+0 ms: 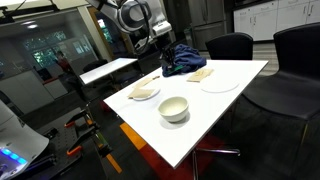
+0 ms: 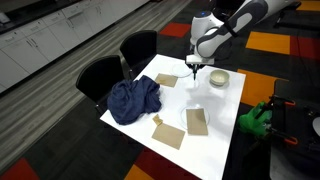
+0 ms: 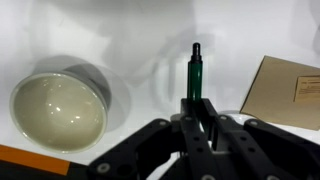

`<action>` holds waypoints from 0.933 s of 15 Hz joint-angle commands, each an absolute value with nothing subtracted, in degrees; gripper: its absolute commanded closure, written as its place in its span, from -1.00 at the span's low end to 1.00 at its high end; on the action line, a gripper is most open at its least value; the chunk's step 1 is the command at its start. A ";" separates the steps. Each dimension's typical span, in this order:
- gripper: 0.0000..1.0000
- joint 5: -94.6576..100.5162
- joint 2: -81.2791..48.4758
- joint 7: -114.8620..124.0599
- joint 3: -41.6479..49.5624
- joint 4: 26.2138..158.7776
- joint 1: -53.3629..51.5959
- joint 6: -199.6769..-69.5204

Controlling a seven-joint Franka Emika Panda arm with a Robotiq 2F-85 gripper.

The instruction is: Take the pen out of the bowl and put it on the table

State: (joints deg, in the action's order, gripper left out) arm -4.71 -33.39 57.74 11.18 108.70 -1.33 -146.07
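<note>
I need to lower the pen before I open my gripper, because a wide gap is between the green pen (image 3: pixel 195 72) and the white table below my gripper's fingers.
My gripper (image 3: pixel 193 108) is shut on the green pen (image 3: pixel 195 72), which sticks out forward from between the fingers, above the white table (image 3: pixel 140 45). The deep white bowl (image 3: pixel 58 110) stands empty to the left of the pen in the wrist view, apart from it. The bowl (image 1: pixel 174 108) sits near the table's front edge in an exterior view, with the gripper (image 1: pixel 157 46) further back above the table (image 1: pixel 240 72). In the other exterior view the gripper (image 2: pixel 193 68) hangs just left of the bowl (image 2: pixel 219 79).
A shallow white dish with a brown cardboard piece (image 1: pixel 145 93), a flat white plate (image 1: pixel 218 84) and a blue cloth (image 1: pixel 185 60) lie on the table. Brown cardboard pieces (image 2: pixel 197 121) lie nearby, one at the right in the wrist view (image 3: pixel 290 90). Black chairs (image 1: pixel 230 45) stand behind.
</note>
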 commanded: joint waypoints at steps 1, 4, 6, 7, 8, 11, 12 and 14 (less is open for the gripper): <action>0.93 -5.67 -40.03 61.75 11.20 100.34 -1.91 -141.06; 0.93 -6.17 -44.72 63.32 10.43 94.79 -1.26 -136.60; 0.93 -6.35 -47.37 63.58 9.98 91.51 -0.89 -133.45; 0.93 -6.31 -48.62 63.52 9.94 89.92 -0.85 -131.51; 0.93 -6.34 -49.92 63.31 9.84 88.34 -0.70 -129.82; 0.93 -6.07 -52.75 63.24 9.84 84.36 -0.59 -124.87; 0.93 -6.05 -53.60 63.25 9.84 83.15 -0.51 -123.57; 0.93 -5.83 -55.08 63.47 9.97 81.17 -0.57 -121.44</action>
